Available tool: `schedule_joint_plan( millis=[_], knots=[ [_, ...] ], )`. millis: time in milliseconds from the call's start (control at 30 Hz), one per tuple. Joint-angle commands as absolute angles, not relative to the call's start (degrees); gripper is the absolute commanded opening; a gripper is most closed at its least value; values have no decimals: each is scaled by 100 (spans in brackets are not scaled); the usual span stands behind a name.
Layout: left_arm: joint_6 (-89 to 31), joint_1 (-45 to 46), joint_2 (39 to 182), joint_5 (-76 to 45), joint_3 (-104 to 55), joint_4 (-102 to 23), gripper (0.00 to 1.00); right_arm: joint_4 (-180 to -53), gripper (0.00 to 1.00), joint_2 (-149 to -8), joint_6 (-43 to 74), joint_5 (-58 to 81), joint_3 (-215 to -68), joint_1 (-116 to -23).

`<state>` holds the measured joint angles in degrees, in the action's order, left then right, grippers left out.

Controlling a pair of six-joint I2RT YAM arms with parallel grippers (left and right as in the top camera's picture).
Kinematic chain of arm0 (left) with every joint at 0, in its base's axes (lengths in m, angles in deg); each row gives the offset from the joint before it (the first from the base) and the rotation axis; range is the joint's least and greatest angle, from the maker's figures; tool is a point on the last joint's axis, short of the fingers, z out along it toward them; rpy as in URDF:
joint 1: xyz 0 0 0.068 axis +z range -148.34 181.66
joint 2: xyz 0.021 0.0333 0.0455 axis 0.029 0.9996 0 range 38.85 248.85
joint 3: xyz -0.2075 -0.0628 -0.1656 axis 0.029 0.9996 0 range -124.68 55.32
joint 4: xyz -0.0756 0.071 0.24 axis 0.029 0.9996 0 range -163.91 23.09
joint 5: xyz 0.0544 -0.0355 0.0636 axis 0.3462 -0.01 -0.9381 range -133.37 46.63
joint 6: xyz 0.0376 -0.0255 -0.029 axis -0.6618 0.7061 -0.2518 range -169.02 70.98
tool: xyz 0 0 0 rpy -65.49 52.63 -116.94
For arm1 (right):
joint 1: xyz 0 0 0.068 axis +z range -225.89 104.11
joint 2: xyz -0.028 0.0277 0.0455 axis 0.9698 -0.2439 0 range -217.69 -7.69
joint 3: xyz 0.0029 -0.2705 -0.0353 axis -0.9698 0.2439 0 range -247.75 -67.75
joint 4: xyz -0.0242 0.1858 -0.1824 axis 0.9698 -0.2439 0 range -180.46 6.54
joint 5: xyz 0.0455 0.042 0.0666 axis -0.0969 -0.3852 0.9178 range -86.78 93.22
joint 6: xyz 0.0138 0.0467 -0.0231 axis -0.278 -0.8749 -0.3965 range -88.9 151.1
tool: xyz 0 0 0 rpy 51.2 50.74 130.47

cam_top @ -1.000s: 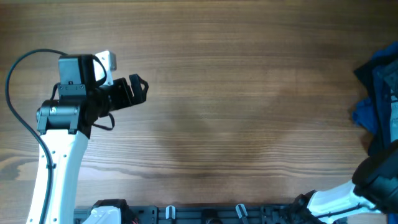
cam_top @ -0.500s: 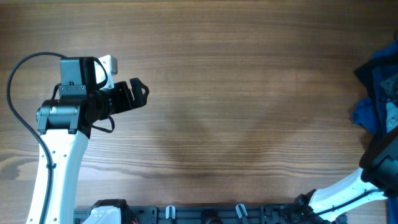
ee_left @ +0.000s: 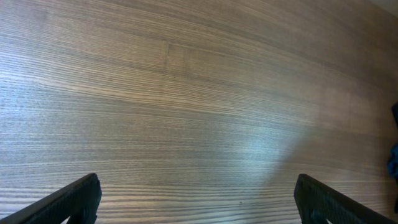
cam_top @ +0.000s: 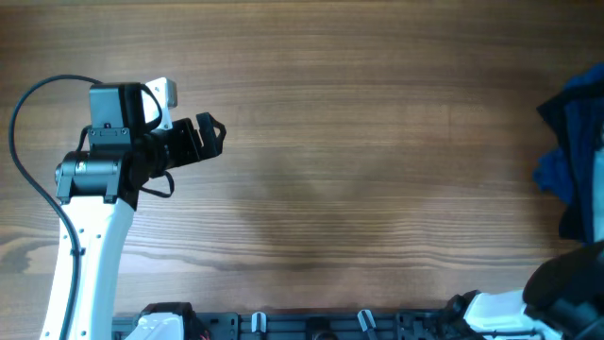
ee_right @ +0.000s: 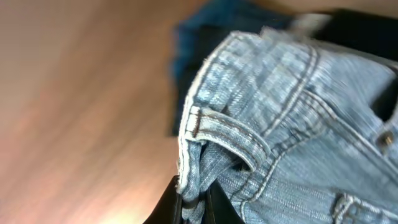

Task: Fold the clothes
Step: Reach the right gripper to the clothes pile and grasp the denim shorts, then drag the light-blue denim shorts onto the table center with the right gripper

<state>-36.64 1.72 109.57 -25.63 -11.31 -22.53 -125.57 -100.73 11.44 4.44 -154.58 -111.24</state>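
My right gripper holds the denim shorts by the waistband. Once they are laid on the table and my right gripper has let go, my left gripper should grab the waistband at about the same spot, to spread them for folding.
The clothes are light blue denim shorts (ee_right: 292,106), filling the right wrist view with their waistband, a belt loop and seams. My right gripper (ee_right: 194,202) is shut on a bunched fold of the waistband edge, a black finger (ee_right: 169,208) on each side of the cloth. The overhead view catches only part of the right arm (cam_top: 566,283), at the bottom right corner. My left gripper (cam_top: 203,137) hovers over bare wood at the left of the table. In its wrist view the left gripper (ee_left: 198,196) is wide open, with nothing between the fingertips (ee_left: 78,199).
A dark blue fabric pile (cam_top: 576,142) lies at the table's right edge; the dark blue fabric (ee_right: 193,43) also sits behind the shorts in the right wrist view. The wooden table (cam_top: 359,151) spans the overhead view. A black rail (cam_top: 311,326) runs along the front edge.
My right gripper has closed onto the denim waistband. In the overhead view the right arm has shifted down toward the bottom right corner. The left arm stays where it was.
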Motion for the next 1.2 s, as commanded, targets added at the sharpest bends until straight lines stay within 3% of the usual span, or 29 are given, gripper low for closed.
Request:
schedule_joint_plan(
  millis=[0, 167, 367, 400, 433, 533, 633, 733, 900, 933, 1033, 1167],
  knots=[
    [-3655, 145, 10941, -2475, -1249, -2269, 100, -12578, 4, -9384, 1159, 1825, -15711, -9915],
    [-3653, 239, 10780, -2484, -1443, -2267, 100, -12839, 4, -9522, 950, 1834, -15674, -7793],
    [-3653, 965, 10467, -2519, -1789, -2260, 100, -12240, 4, -10532, 539, 1814, -15668, -5194],
    [-3655, 1098, 10401, -2517, -1789, -2260, 100, -12159, 7, -10696, 545, 1838, -15668, -4840],
    [-3657, 1197, 10360, -2517, -1789, -2258, 100, -12117, 22, -10796, 576, 1836, -15668, -4569],
    [-3657, 1308, 10336, -2515, -1789, -2151, 100, -11971, 42, -10940, 1015, 1652, -15668, -3830],
    [-3657, 1304, 10373, -2510, -1789, -1993, 99, -12106, 43, -10809, 906, 695, -15668, -3832],
    [-3655, 1258, 10423, -2425, -1789, -1877, 98, -12323, 45, -10643, 864, 428, -15668, -4492],
    [-3659, 666, 10747, -2430, -1786, -1768, 75, -12873, 48, -10829, 1238, 1346, -15650, -5758],
    [-3659, 539, 10847, -2427, -1786, -1768, 74, -12930, 53, -10921, 1398, 1532, -15650, -5832],
    [-3697, 143, 11304, -2482, -1786, -1781, 88, -12893, 72, -11284, 2263, 2131, -15630, -5852],
    [-3683, -16, 12019, -2204, -1786, -2052, 95, -13051, 68, -11705, 2143, 1759, -15630, -5876]
  ],
)
